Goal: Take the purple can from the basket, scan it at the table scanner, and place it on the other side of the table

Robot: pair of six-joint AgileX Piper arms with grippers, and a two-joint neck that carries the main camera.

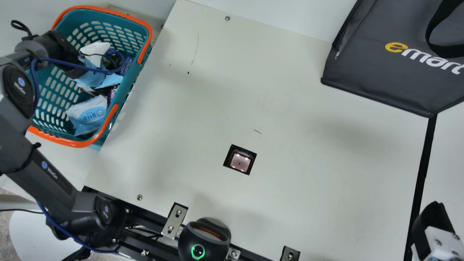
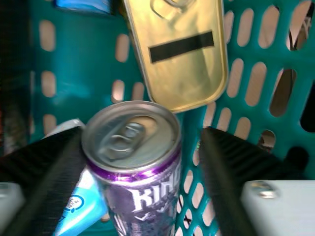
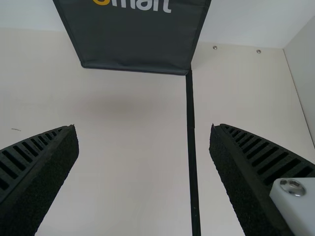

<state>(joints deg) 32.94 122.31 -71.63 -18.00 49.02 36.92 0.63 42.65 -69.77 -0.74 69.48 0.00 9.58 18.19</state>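
Observation:
To scan the purple can at the table scanner, my left gripper will next grab it by its lidded end point(image 2: 134, 156).
My left gripper point(image 1: 70, 59) reaches down inside the teal basket point(image 1: 144, 43) in the main view. Seen from the left wrist, the purple can point(image 2: 142, 191) has its silver lid and pull tab facing the camera. The left gripper point(image 2: 142, 147) is open around it, one finger close to the can and a gap on the other side. The table scanner point(image 1: 240, 162) is a lit square window set in the tabletop. At the main view's lower right is my right gripper point(image 1: 433, 221); in its wrist view the right gripper point(image 3: 144, 140) stands open and holds nothing.
A golden tin point(image 2: 184, 54) lies against the can, with a blue-white packet point(image 2: 81, 206) beside it. Wet-wipe packs point(image 1: 88, 114) share the basket. A dark bag point(image 1: 384, 61) stands at the back right, near a black strip point(image 1: 422, 174).

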